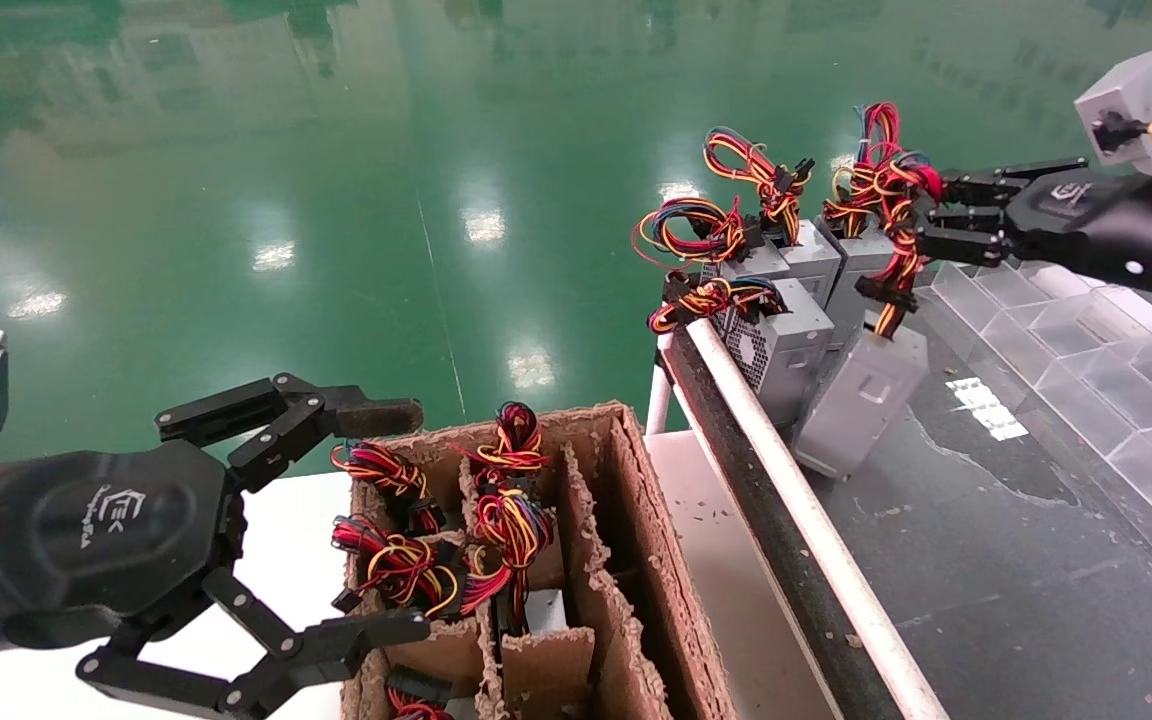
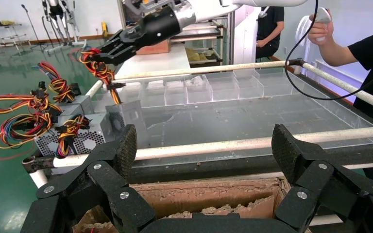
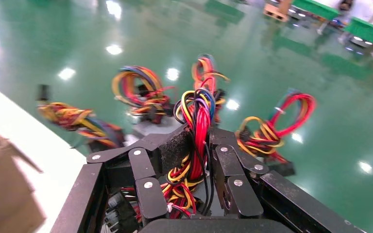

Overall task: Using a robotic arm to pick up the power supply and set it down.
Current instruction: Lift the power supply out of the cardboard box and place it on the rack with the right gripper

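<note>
The held power supply's lower end (image 1: 826, 454) slants out short of the standing supplies. My right gripper needs to keep hold of the power supply and move about 7 cm across, toward the standing supplies, until it is upright again, and only then let go.
My right gripper (image 1: 921, 215) is shut on the red, yellow and black wire bundle (image 1: 881, 185) of a grey power supply (image 1: 861, 395). The box hangs tilted below the bundle, with its lower end at the dark work surface. In the right wrist view the wires (image 3: 199, 116) are pinched between the black fingers (image 3: 175, 150) of the right gripper (image 3: 196, 143). The left wrist view shows that same supply (image 2: 126, 114) under the far claw (image 2: 109, 51). My left gripper (image 1: 391, 522) stands open beside the cardboard box, nothing between its fingers (image 2: 126, 145).
Four more grey supplies (image 1: 781, 340) with wire loops stand at the surface's far corner. A divided cardboard box (image 1: 626, 520) holds several wired units (image 1: 501, 520). A white rail (image 1: 796, 500) edges the surface; clear plastic trays (image 1: 1086, 340) lie to the right. A person (image 2: 369, 58) stands beyond.
</note>
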Tool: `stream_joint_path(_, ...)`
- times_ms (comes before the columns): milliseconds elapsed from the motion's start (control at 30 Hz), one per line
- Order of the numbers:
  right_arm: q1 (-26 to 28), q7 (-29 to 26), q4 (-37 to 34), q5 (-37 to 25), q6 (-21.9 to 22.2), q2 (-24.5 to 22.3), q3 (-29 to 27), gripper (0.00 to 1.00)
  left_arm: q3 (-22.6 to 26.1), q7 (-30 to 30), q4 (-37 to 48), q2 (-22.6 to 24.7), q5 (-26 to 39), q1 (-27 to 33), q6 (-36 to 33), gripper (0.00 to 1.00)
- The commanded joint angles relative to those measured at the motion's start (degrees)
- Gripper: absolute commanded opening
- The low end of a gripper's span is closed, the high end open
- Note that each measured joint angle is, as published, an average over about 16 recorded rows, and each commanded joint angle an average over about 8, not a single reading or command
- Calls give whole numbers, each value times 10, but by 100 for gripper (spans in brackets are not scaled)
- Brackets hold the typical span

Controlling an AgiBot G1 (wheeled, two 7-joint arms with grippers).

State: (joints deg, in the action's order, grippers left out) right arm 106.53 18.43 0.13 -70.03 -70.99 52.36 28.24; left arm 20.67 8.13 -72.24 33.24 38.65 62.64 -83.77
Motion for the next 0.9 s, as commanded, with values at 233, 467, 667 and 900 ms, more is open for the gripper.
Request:
stream_joint_path(233, -1, 1, -2, 3, 48, 25, -2, 0, 0, 0, 0, 0, 0, 0, 0, 100)
stream_joint_path(467, 2, 1, 1, -1, 56, 42, 1, 0, 0, 0, 0, 0, 0, 0, 0, 100)
stream_joint_path(667, 5, -2, 0, -3, 66, 50, 2, 0, 0, 0, 0, 0, 0, 0, 0, 100)
stream_joint_path(900, 4, -5, -2, -3, 83, 66, 2, 0, 0, 0, 0, 0, 0, 0, 0, 100)
